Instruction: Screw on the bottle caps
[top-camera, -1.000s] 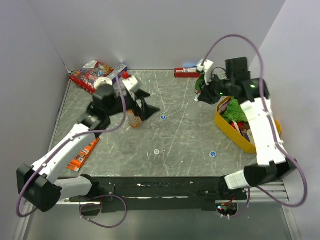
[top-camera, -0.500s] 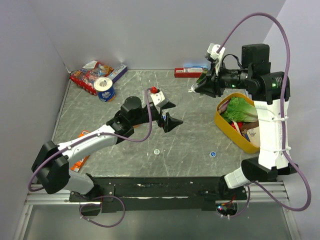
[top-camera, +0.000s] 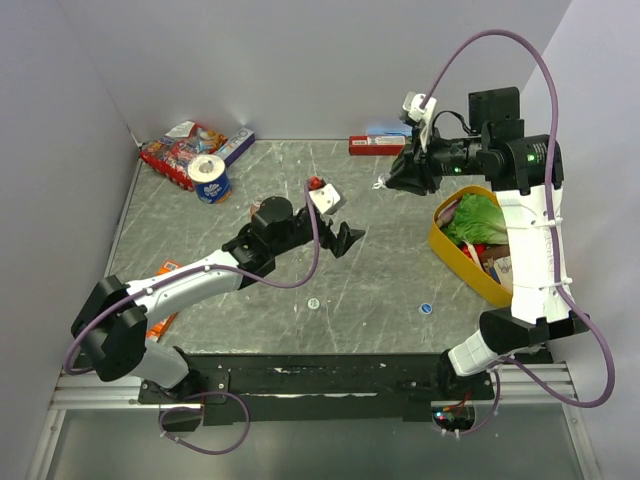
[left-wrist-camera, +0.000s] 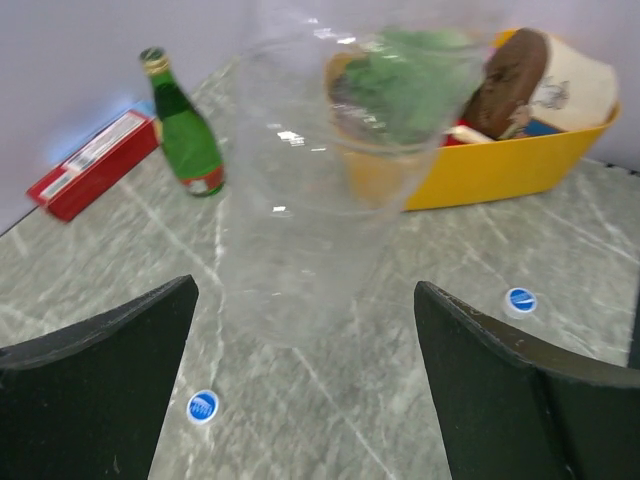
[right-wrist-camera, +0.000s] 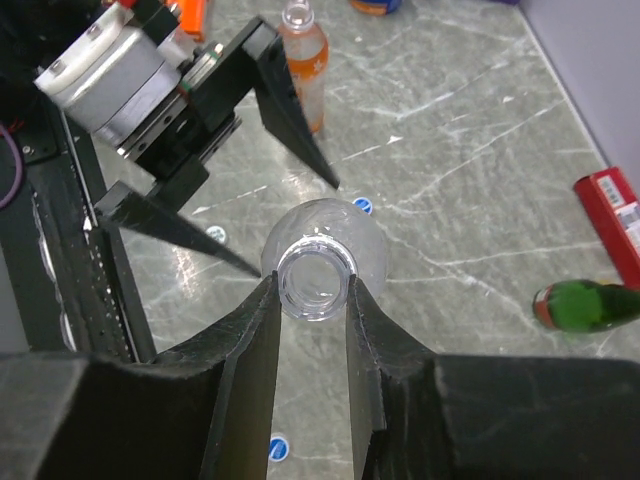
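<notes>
My left gripper should grab the clear bottle by its lower body (top-camera: 379, 184) (left-wrist-camera: 298, 236) next. The bottle's opening and neck then stay free for screwing on a cap.
My right gripper (right-wrist-camera: 313, 285) is shut on the neck of a clear empty bottle (right-wrist-camera: 340, 225), which has no cap and hangs mouth-up above the table. My left gripper (left-wrist-camera: 305, 290) is open, and the clear bottle (left-wrist-camera: 310, 200) floats just beyond its two fingers without touching them. From above, the left gripper (top-camera: 345, 222) sits mid-table and the right gripper (top-camera: 398, 182) is at the back right. The orange drink bottle (right-wrist-camera: 303, 60) stands uncapped behind the left wrist. Blue bottle caps (left-wrist-camera: 202, 406) (left-wrist-camera: 519, 299) (top-camera: 425, 309) and a white cap (top-camera: 313, 302) lie on the table.
A green bottle (left-wrist-camera: 185, 130) and a red box (top-camera: 372, 146) sit at the back. A yellow basket (top-camera: 447, 248) with lettuce is at the right. A blue canister (top-camera: 209, 178) and snack packs (top-camera: 180, 150) are at the back left, an orange packet (top-camera: 160, 315) at the left.
My left arm has swung from the orange bottle at the left to mid-table, still open. My right arm has shifted a little at the back right, still holding the clear bottle.
</notes>
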